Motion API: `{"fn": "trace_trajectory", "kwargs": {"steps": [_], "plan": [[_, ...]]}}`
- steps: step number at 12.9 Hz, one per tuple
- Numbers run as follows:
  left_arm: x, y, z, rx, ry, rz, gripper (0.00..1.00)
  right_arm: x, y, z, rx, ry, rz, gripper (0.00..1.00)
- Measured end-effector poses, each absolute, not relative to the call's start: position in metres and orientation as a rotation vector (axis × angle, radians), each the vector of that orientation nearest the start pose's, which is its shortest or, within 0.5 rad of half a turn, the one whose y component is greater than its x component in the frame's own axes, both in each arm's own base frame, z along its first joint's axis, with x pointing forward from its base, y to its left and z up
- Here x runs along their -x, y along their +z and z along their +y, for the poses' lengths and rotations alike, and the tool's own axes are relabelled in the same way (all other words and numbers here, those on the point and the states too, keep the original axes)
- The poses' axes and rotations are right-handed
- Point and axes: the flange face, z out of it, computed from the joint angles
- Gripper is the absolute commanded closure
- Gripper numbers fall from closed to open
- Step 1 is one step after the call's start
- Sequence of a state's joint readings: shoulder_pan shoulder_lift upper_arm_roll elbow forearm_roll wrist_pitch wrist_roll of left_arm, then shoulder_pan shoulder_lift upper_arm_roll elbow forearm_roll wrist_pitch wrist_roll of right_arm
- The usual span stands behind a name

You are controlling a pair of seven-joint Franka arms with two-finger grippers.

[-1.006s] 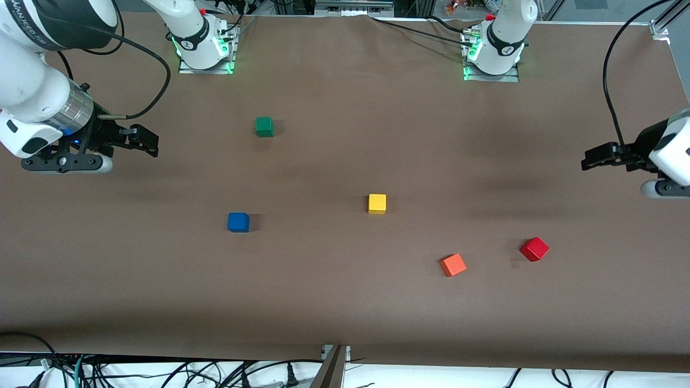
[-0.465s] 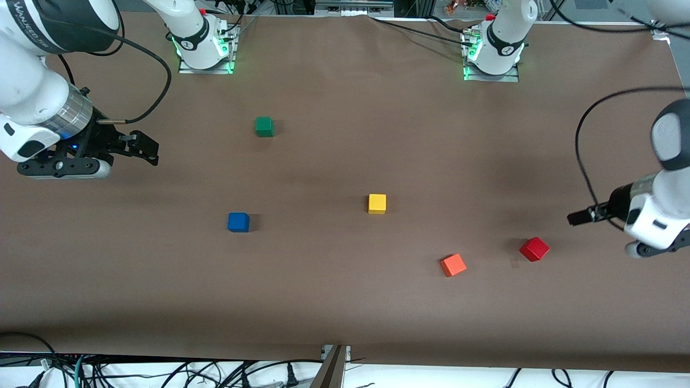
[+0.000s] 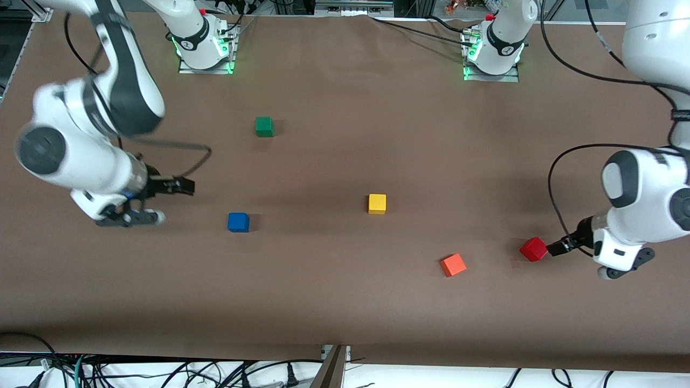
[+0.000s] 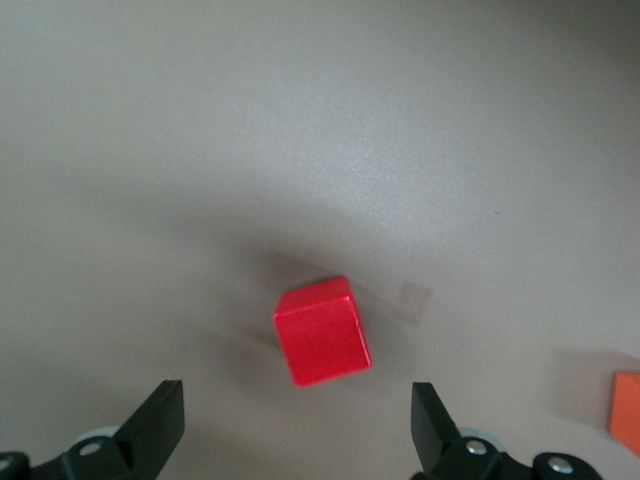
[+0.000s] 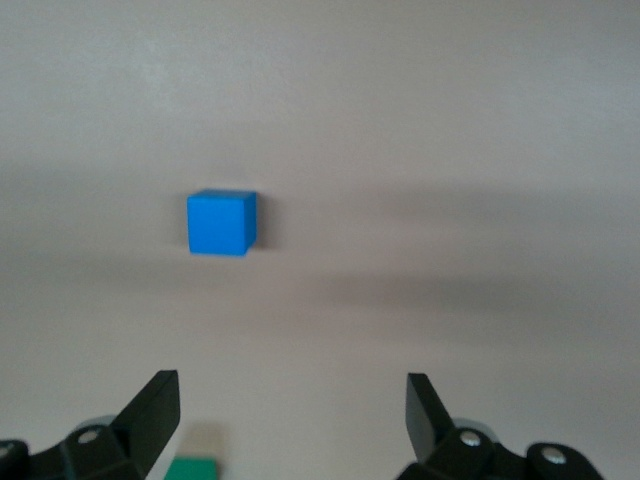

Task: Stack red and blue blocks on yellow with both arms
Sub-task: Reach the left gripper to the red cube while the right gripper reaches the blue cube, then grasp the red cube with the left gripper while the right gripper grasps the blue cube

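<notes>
Next, my right gripper grabs the opposite sides of the blue cube (image 3: pixel 238 222), to stack it on the yellow cube (image 3: pixel 377 203).
The red cube (image 3: pixel 534 249) sits on the table toward the left arm's end; in the left wrist view it (image 4: pixel 321 331) lies just ahead of the open jaws, not between them. My left gripper (image 3: pixel 558 248) (image 4: pixel 298 430) is open and empty, still well above the table near the red cube. The blue cube (image 3: pixel 238 222) sits toward the right arm's end and also shows in the right wrist view (image 5: pixel 220 222). My right gripper (image 3: pixel 183 187) (image 5: pixel 290 415) is open and empty, apart from the blue cube. The yellow cube (image 3: pixel 377 203) stands alone mid-table.
An orange cube (image 3: pixel 453 265) lies near the red one, nearer to the front camera than the yellow cube; it shows at the edge of the left wrist view (image 4: pixel 625 412). A green cube (image 3: pixel 264 126) (image 5: pixel 190 470) sits nearer the robot bases. Cables lie along the front edge.
The left gripper has come down from the table's end toward the red cube. The right gripper has swung in toward the blue cube. No cube has moved.
</notes>
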State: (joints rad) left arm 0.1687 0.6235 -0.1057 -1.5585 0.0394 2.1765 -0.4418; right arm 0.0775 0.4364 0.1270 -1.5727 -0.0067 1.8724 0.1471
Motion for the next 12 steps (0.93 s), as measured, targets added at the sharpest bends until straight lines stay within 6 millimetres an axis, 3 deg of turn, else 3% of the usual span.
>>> {"fn": "trace_trajectory", "kwargs": {"steps": [2,5,8,9,12], "plan": [[-0.697,0.255,0.051,3.067,-0.027,-0.846,0.0,-0.66,0.332,0.153,3.084,0.192,-0.112,0.0],[-0.693,0.222,0.047,3.071,-0.079,-0.883,0.0,-0.657,0.272,0.2,3.08,0.197,-0.083,0.0],[-0.688,0.202,0.044,3.073,-0.121,-0.906,0.0,-0.65,0.241,0.208,3.075,0.168,-0.085,0.01],[-0.687,0.198,0.044,3.073,-0.121,-0.909,0.0,-0.645,0.229,0.206,3.074,0.151,-0.08,0.06],[-0.684,0.192,0.045,3.069,-0.106,-0.916,0.52,-0.631,0.202,0.202,3.071,0.123,-0.075,0.4]]}}
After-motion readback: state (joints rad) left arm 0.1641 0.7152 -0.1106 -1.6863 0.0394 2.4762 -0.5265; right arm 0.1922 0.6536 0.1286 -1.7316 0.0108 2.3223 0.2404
